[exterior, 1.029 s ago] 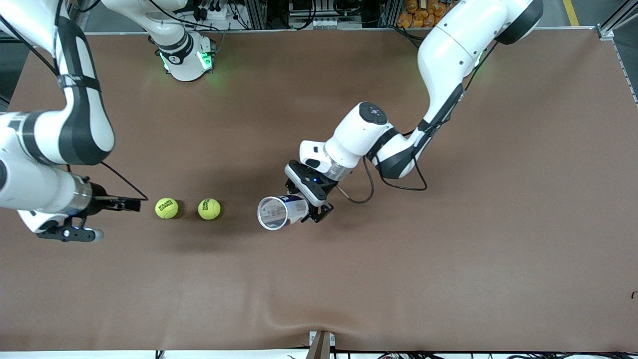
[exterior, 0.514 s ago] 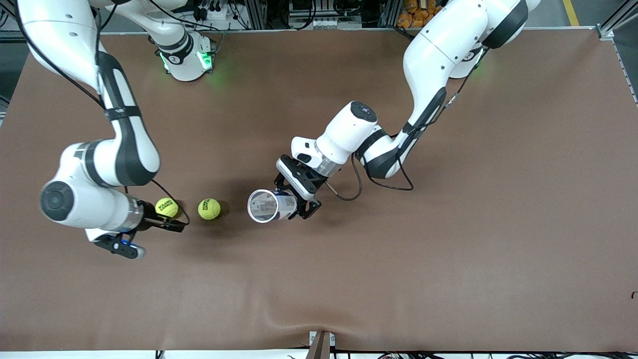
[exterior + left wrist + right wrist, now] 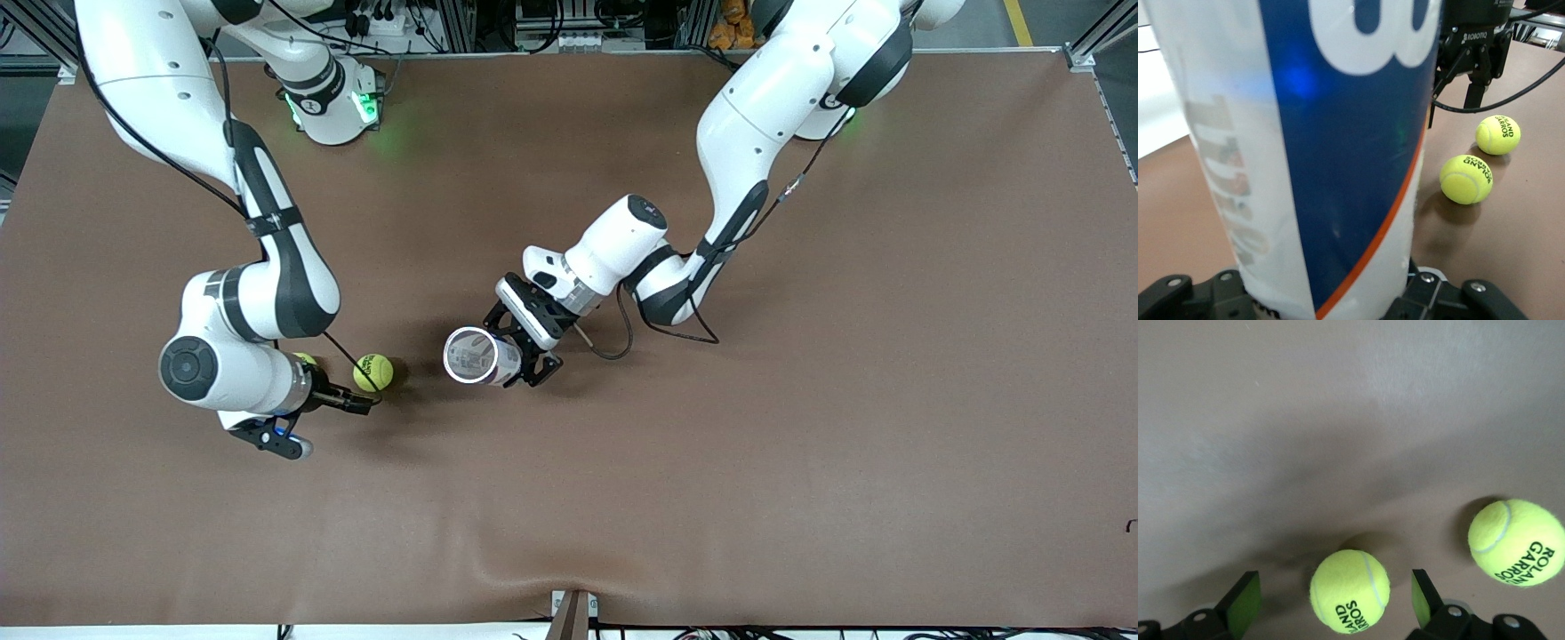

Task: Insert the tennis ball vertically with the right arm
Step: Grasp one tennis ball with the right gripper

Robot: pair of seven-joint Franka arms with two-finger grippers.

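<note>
The robot's right gripper should next grab the ball around its round middle (image 3: 372,372), so that the tennis ball can go into the clear tube (image 3: 480,356).
Two yellow-green tennis balls lie side by side on the brown table. One tennis ball (image 3: 373,372) (image 3: 1350,590) (image 3: 1465,179) shows between the fingers (image 3: 1245,603) of my open right gripper (image 3: 360,402), which hovers low beside it without touching. The second ball (image 3: 1517,543) (image 3: 1498,135) lies mostly hidden under the right wrist (image 3: 307,359). My left gripper (image 3: 526,348) is shut on a white and blue tube (image 3: 476,356) (image 3: 1325,153), held nearly upright with its open mouth up, toward the left arm's end from the balls.
The brown table top (image 3: 711,489) stretches wide around the balls and tube. The arm bases (image 3: 333,107) stand along the table edge farthest from the front camera. A black cable (image 3: 613,342) loops from the left wrist.
My right arm swung in from the table's end and brought its open gripper to the balls, covering one. My left arm tipped the tube more upright and shifted it slightly toward the balls.
</note>
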